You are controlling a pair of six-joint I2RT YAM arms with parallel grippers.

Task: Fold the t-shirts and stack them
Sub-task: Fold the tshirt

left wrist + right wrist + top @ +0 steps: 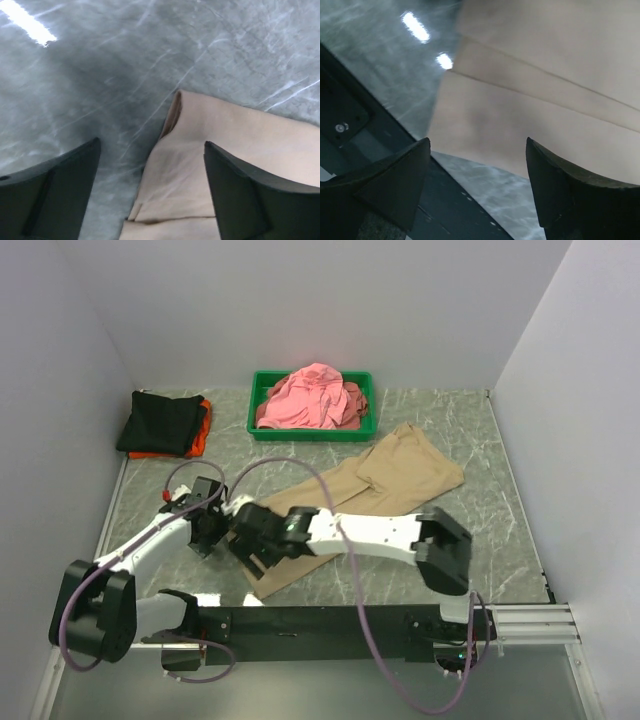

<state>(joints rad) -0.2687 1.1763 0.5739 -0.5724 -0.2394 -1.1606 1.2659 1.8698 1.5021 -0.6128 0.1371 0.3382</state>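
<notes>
I should next grab the tan t-shirt (400, 475) with my right gripper by the bottom edge of its near end (269, 591). Then I can fold that end over the shirt.
The tan t-shirt lies flat and stretched diagonally across the table, its near end at the front left. My left gripper (212, 536) is open over the tan t-shirt's left edge; in the left wrist view (152, 200) the tan cloth (215, 160) with a folded hem lies between the fingers (55, 195). My right gripper (250, 550) is open right beside it, over the tan t-shirt's near end; the right wrist view (477, 192) shows the tan cloth (545, 90) and its bottom edge just beyond the fingertips (580, 195). Neither gripper holds anything.
Pink shirts (312, 398) are heaped in a green tray (258, 390) at the back. A folded black shirt (160, 420) lies on an orange one (200, 440) at the back left. The black base rail (350, 120) runs along the near edge.
</notes>
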